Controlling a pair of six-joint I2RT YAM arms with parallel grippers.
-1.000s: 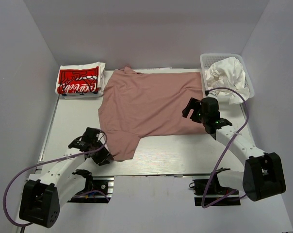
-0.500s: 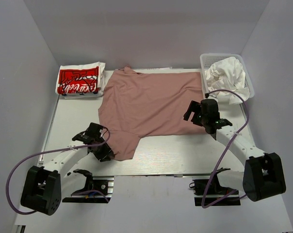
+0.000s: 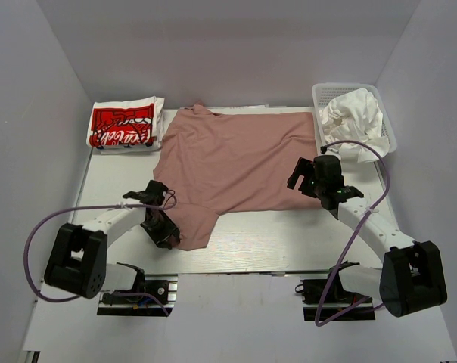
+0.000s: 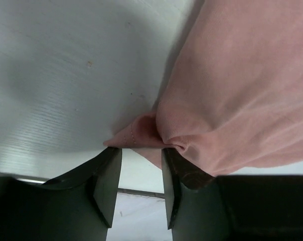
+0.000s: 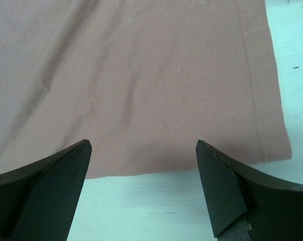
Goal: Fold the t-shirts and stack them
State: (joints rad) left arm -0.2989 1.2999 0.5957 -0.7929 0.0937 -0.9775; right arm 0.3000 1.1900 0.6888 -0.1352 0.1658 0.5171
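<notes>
The left gripper grabs the dusty-pink t-shirt by its bunched sleeve hem (image 4: 141,134) next, to fold the sleeve side over the body of the t-shirt.
The dusty-pink t-shirt (image 3: 236,159) lies spread flat on the table, its sleeve hanging toward the near left. My left gripper (image 3: 165,227) is at that sleeve's edge. In the left wrist view the gripper (image 4: 139,156) is open, with the bunched sleeve hem (image 4: 141,134) lying across its fingertips. My right gripper (image 3: 299,174) hovers over the shirt's right hem, wide open and empty; in the right wrist view it (image 5: 143,145) frames the hem (image 5: 181,165). A folded white t-shirt with a red logo (image 3: 122,125) lies at the far left.
A white mesh basket (image 3: 323,91) at the far right holds crumpled white t-shirts (image 3: 353,113). The grey table (image 3: 115,181) shows bare to the left of and in front of the pink shirt. White walls close in on three sides.
My left gripper has swung right and forward up to the sleeve's edge. My right gripper has barely shifted over the hem.
</notes>
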